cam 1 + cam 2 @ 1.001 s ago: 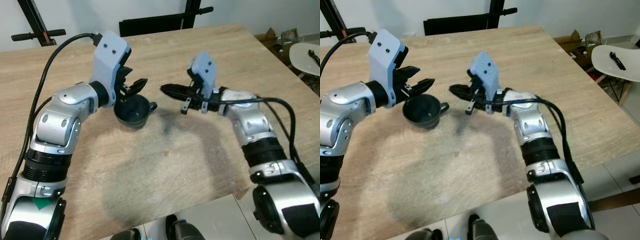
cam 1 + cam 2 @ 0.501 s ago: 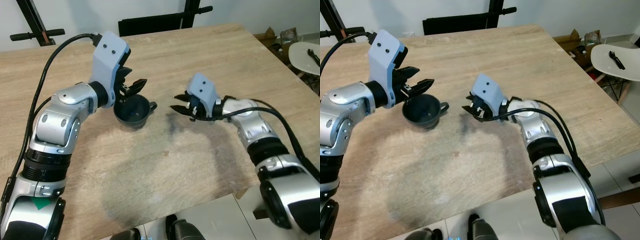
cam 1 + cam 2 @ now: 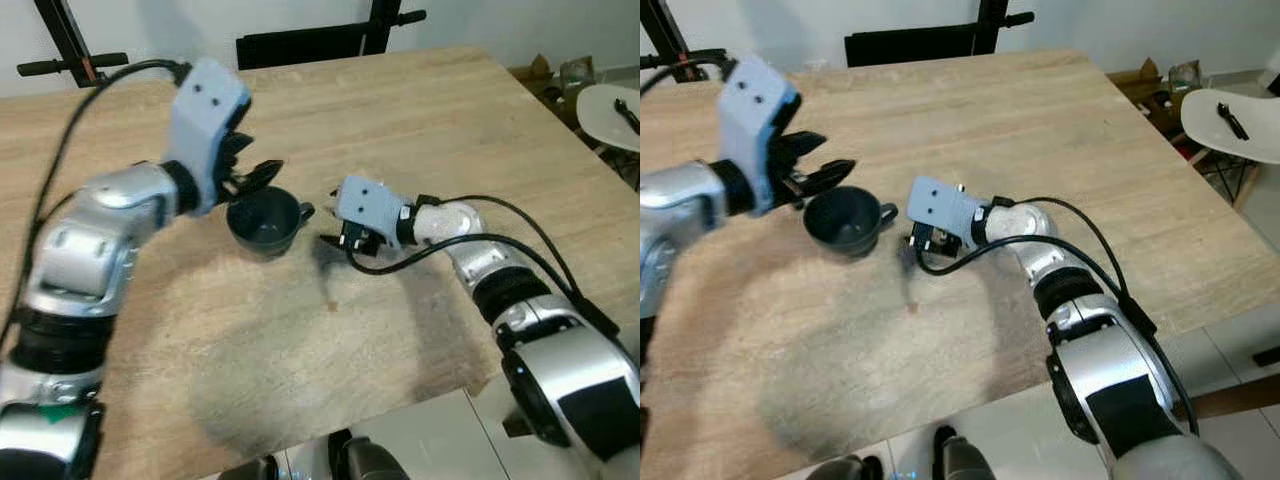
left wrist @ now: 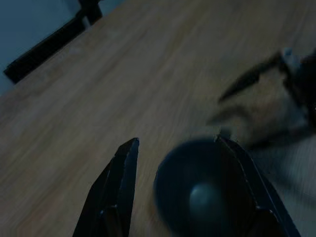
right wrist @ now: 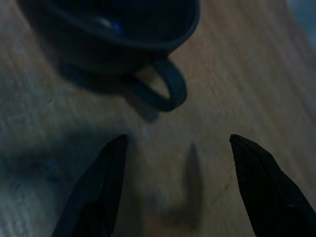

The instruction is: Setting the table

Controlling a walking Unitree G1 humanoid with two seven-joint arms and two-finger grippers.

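Note:
My right gripper is about to take hold of the cup by its narrow handle [image 3: 306,211] next, because the cup's round bowl is wider than my open fingers.
A dark grey cup [image 3: 262,222] stands upright on the wooden table [image 3: 430,110], its handle [image 3: 305,211] turned toward my right arm. My left gripper [image 3: 250,183] hovers open just over the cup's far rim; in the left wrist view the cup [image 4: 197,192] lies between and below the spread fingers [image 4: 121,182]. My right gripper [image 3: 337,241] points down at the table just beside the handle. It is open, and the right wrist view shows the cup [image 5: 113,29] and its handle [image 5: 169,91] ahead of the fingertips, untouched.
Black chair and stand frames [image 3: 310,45] line the table's far edge. A white round seat [image 3: 612,108] and a cardboard box [image 3: 545,72] sit off the table's right side. The near table edge [image 3: 420,400] runs close to my body.
My right gripper has swung left and down, from above the table to beside the cup's handle. My left arm has shifted slightly left, blurred. The cup stays put.

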